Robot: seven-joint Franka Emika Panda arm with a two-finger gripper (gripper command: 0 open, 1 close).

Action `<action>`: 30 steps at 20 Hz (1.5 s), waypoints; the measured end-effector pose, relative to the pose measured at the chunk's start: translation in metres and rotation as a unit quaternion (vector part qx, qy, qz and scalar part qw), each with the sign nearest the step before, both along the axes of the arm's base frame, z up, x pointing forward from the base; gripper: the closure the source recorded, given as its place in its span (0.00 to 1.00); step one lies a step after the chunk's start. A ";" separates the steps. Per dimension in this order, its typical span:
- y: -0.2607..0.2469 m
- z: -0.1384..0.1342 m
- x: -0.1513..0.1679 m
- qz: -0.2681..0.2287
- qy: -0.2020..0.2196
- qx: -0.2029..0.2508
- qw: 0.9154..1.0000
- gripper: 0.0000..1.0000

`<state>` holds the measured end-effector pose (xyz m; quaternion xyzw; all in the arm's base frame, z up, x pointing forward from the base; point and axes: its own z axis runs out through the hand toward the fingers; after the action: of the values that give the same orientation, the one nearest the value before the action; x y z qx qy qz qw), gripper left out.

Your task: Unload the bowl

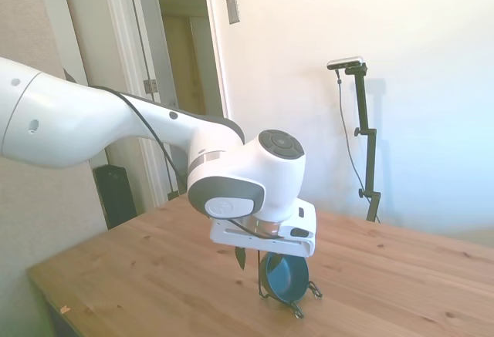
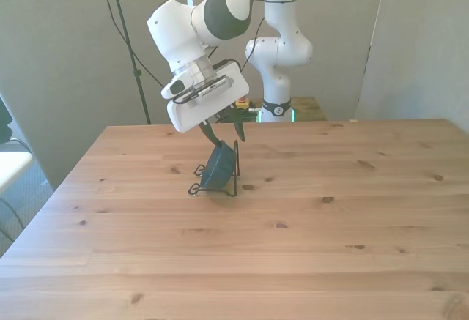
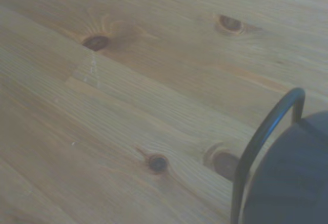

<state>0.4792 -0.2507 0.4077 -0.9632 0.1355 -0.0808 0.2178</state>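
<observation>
The black wire rack (image 1: pixel 299 307) fits closely around the bowl's base and lower edge. My gripper will therefore grab the bowl by its exposed upper rim (image 1: pixel 284 256) next.
The dark teal-blue bowl (image 2: pixel 218 168) stands on edge, tilted, in a thin black wire rack (image 2: pixel 198 187) near the middle of the wooden table (image 2: pixel 330 247). In the side view the bowl (image 1: pixel 286 276) shows its hollow side, with the rack's (image 1: pixel 299 307) feet under it. My gripper (image 2: pixel 226 134) hangs over the bowl, tilted, with its dark fingers apart and the bowl's upper rim between them. From the side, the gripper (image 1: pixel 252 261) is at the bowl's top edge. Close up, the wrist view catches the bowl (image 3: pixel 294 183) and one curved wire of the rack (image 3: pixel 260 139).
Bare wooden tabletop (image 1: pixel 154 275) lies all around the rack. A wall and a doorway (image 1: pixel 185 67) stand beyond the table in the side view.
</observation>
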 end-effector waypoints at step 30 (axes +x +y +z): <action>0.051 0.062 -0.077 -0.073 0.007 -0.020 0.997 1.00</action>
<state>0.4021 -0.1993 0.4695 -0.9553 0.2053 -0.0928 0.1915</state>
